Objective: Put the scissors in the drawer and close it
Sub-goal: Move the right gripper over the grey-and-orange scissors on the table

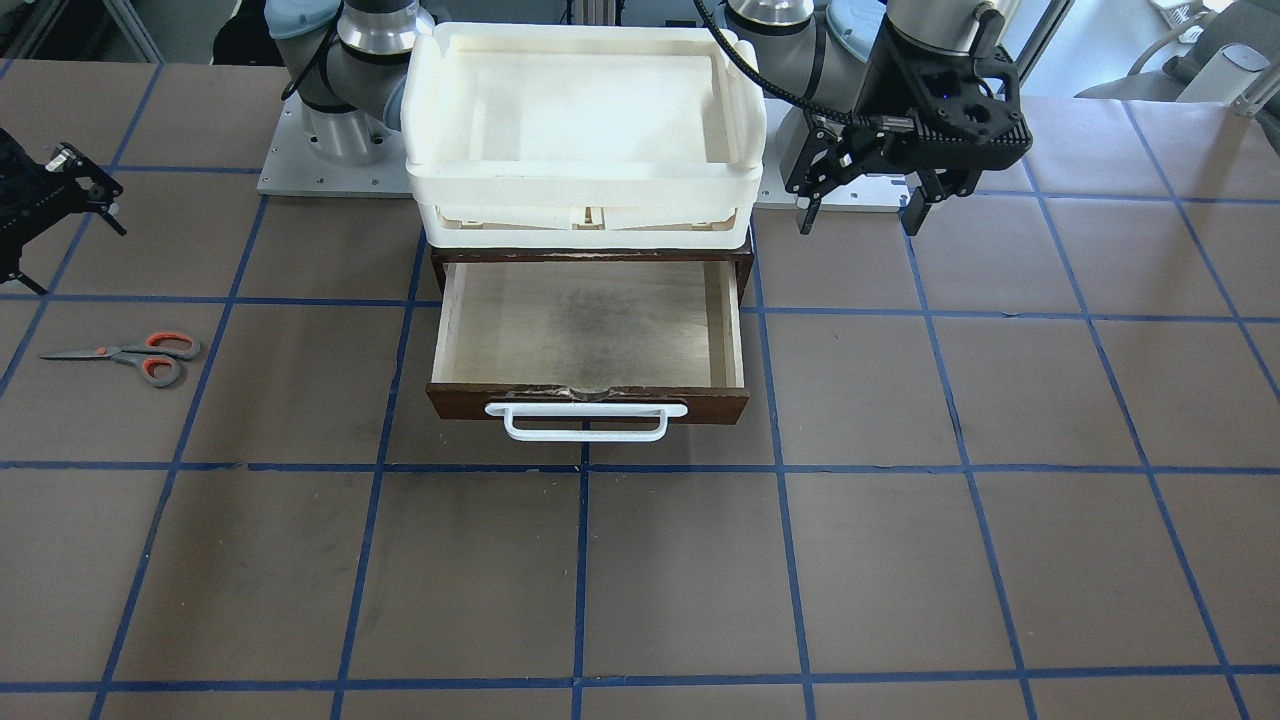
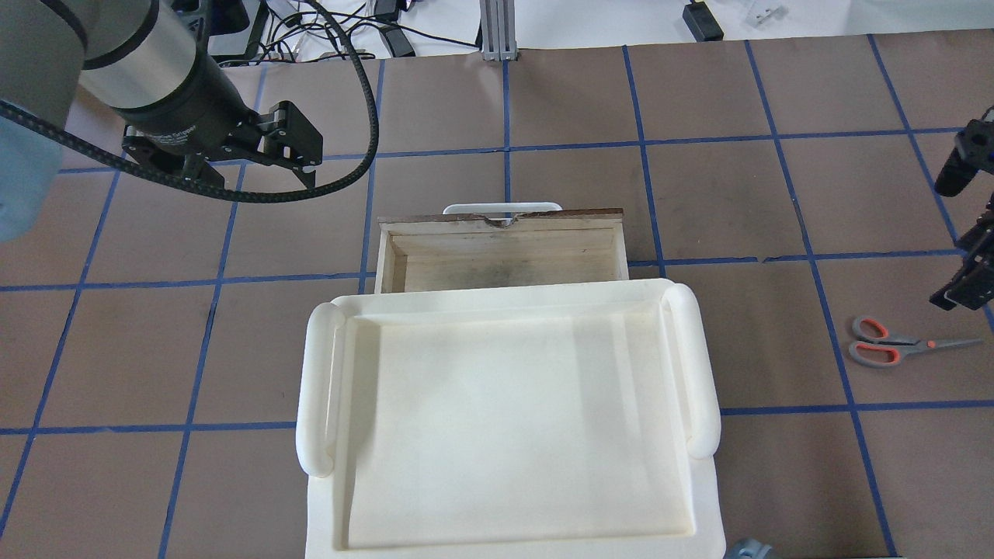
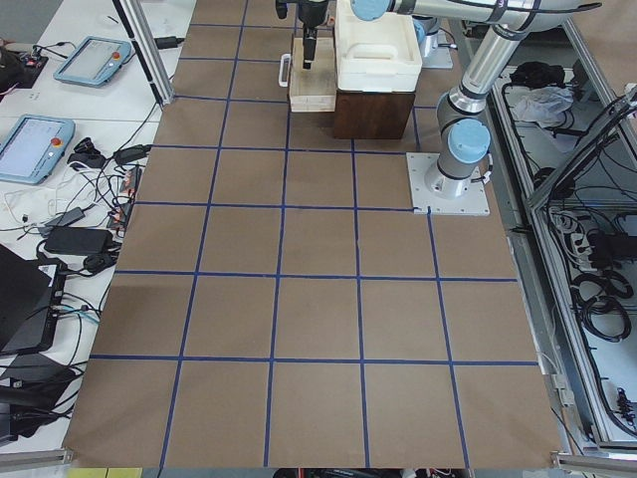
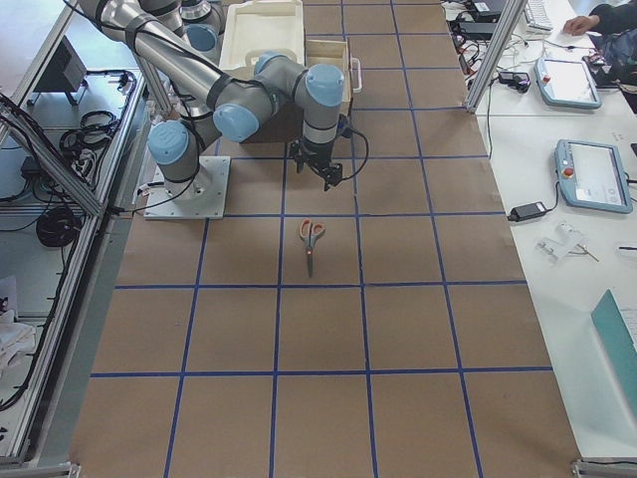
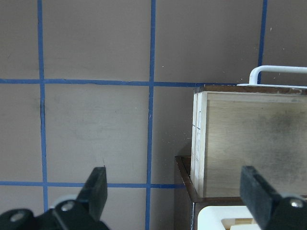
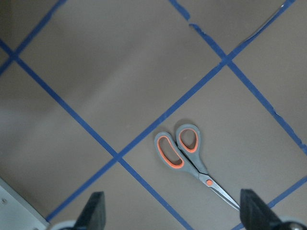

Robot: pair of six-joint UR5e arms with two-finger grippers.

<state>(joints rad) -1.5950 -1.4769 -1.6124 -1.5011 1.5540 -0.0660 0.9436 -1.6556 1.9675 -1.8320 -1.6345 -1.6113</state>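
The scissors need to go in the drawer point(image 1: 590, 400), so my right gripper should next grab them by the handle stems point(image 1: 127, 356) beside their pivot.
The scissors point(image 1: 130, 355), with grey-and-orange handles, lie flat on the table, far out on my right side; they also show in the overhead view point(image 2: 893, 341) and the right wrist view point(image 6: 187, 153). The drawer point(image 1: 590, 400) is pulled open with its pale inside bare, and its white handle point(image 1: 587, 422) faces away from me. It also shows in the overhead view point(image 2: 505, 248). My right gripper point(image 2: 959, 233) is open and hovers above the table close to the scissors. My left gripper point(image 1: 860, 215) is open and empty, raised beside the drawer's cabinet.
A large white plastic tray point(image 1: 585, 185) sits on top of the dark brown cabinet point(image 1: 590, 256) that holds the drawer. The table is brown with a blue tape grid. Both arm bases stand behind the cabinet.
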